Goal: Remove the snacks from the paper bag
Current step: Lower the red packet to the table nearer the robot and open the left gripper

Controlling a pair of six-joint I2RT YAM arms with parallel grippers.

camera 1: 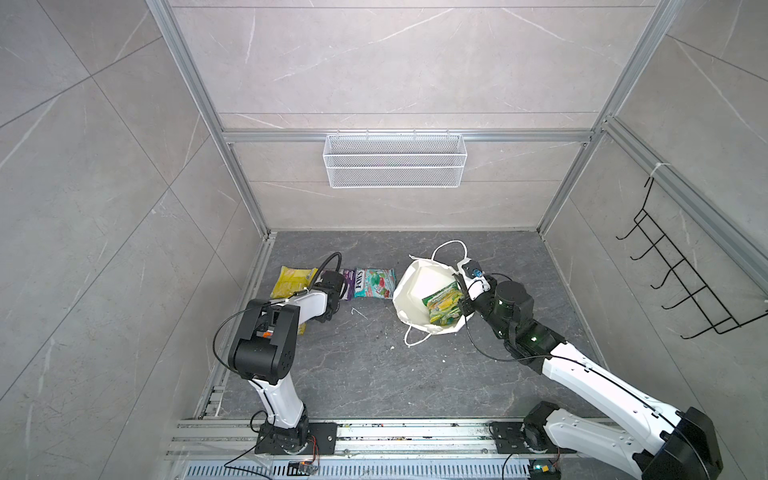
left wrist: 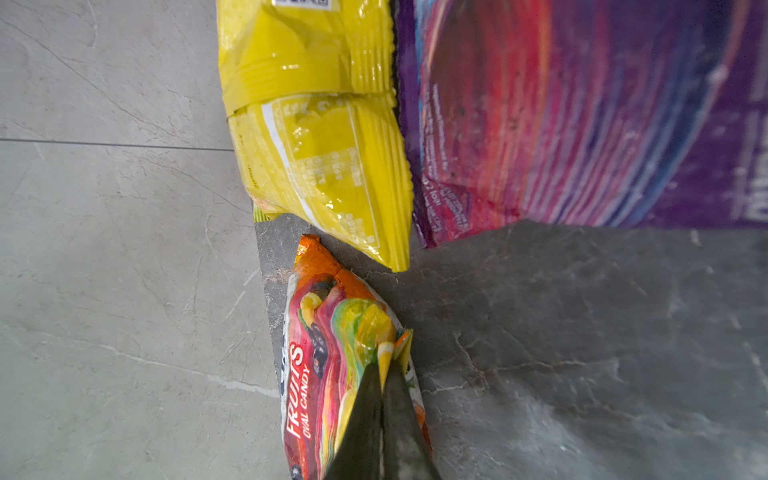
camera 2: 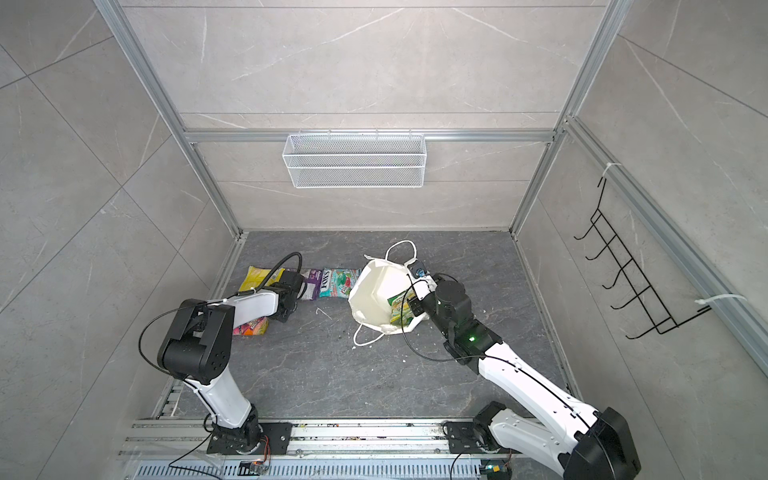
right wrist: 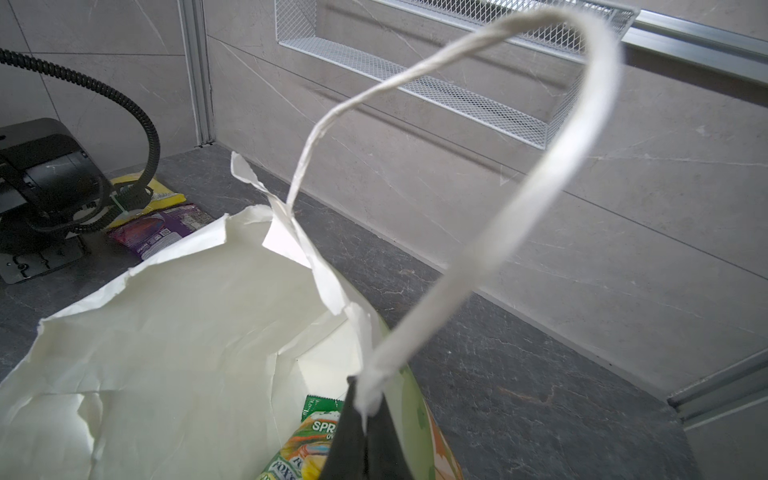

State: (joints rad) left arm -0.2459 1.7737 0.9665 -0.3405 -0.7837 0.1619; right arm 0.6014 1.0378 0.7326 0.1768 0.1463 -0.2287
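Observation:
My left gripper should open: the orange-red packet (camera 2: 251,326) is above flat floor and would land clear of the yellow packet.
The white paper bag (camera 1: 415,286) (camera 2: 372,286) stands open right of the floor's middle, with a green-yellow packet (camera 1: 444,306) (right wrist: 305,442) inside it. My right gripper (right wrist: 368,399) is shut on the bag's rim where a cord handle (right wrist: 540,174) joins. On the left, a yellow packet (camera 1: 291,280) (left wrist: 316,124), a purple packet (camera 2: 309,283) (left wrist: 582,116) and a teal-red packet (camera 1: 374,282) lie in a row on the floor. My left gripper (left wrist: 385,368) is shut on the edge of an orange-red packet (left wrist: 324,365) (camera 2: 251,326) just in front of the yellow one.
A white wire mesh basket (camera 1: 395,160) hangs on the back wall. A black hook rack (camera 1: 681,282) is fixed to the right wall. Aluminium posts frame the walls, and a rail (camera 1: 374,432) with both arm bases runs along the front edge.

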